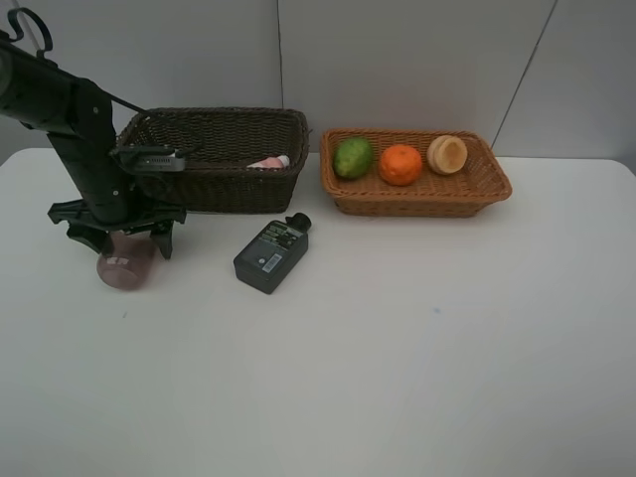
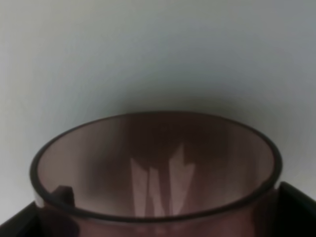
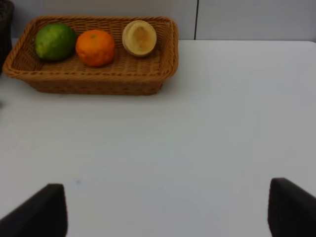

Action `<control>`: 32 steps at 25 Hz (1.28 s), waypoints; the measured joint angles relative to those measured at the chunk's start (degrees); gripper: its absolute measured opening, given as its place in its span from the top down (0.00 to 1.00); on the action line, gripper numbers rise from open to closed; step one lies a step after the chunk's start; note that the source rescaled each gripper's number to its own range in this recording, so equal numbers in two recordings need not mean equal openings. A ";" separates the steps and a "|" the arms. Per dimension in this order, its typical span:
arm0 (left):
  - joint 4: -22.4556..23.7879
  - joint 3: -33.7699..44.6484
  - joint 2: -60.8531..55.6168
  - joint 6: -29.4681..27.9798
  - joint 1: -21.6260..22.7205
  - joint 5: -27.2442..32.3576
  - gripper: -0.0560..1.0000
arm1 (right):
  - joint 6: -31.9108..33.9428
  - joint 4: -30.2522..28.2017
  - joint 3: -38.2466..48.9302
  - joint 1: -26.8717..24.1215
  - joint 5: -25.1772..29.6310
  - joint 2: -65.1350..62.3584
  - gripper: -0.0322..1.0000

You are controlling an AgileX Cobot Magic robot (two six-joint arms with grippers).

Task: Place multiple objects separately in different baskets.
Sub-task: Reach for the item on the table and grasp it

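Note:
My left gripper should next grab the purple cup by its round side [image 1: 124, 268], so that it can set the cup in the dark brown basket [image 1: 214, 184].
A translucent purple cup [image 1: 126, 265] lies on its side on the white table at the left. My left gripper [image 1: 119, 238] hangs open over it, a finger on each side; the left wrist view shows the cup's mouth [image 2: 153, 168] between the fingertips [image 2: 296, 207]. Beside the cup lies a flat dark-green bottle [image 1: 270, 255] with a black cap. The dark brown basket [image 1: 214, 184] holds a pink bottle [image 1: 268, 162]. In the orange-tan basket [image 1: 417, 199] sit a green fruit [image 1: 353, 157], an orange [image 1: 400, 165] and a peach-coloured fruit [image 1: 447, 154]. My right gripper [image 3: 165, 212] is open over bare table, holding nothing.
Both baskets stand along the table's far edge against a white wall. The left arm [image 1: 79, 139] stands just in front of the dark basket's left end. White table top [image 1: 417, 348] stretches across the middle and right.

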 joint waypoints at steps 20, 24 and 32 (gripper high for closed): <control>-0.06 0.00 1.05 0.00 0.00 -0.41 0.00 | 0.00 0.00 0.00 0.00 0.00 0.00 0.17; -0.66 0.00 1.05 0.00 0.00 -0.41 0.08 | 0.00 0.00 0.00 0.00 0.00 0.00 0.17; -1.98 0.00 1.05 0.00 0.00 -0.41 0.66 | 0.00 0.00 0.00 0.00 0.00 0.00 0.17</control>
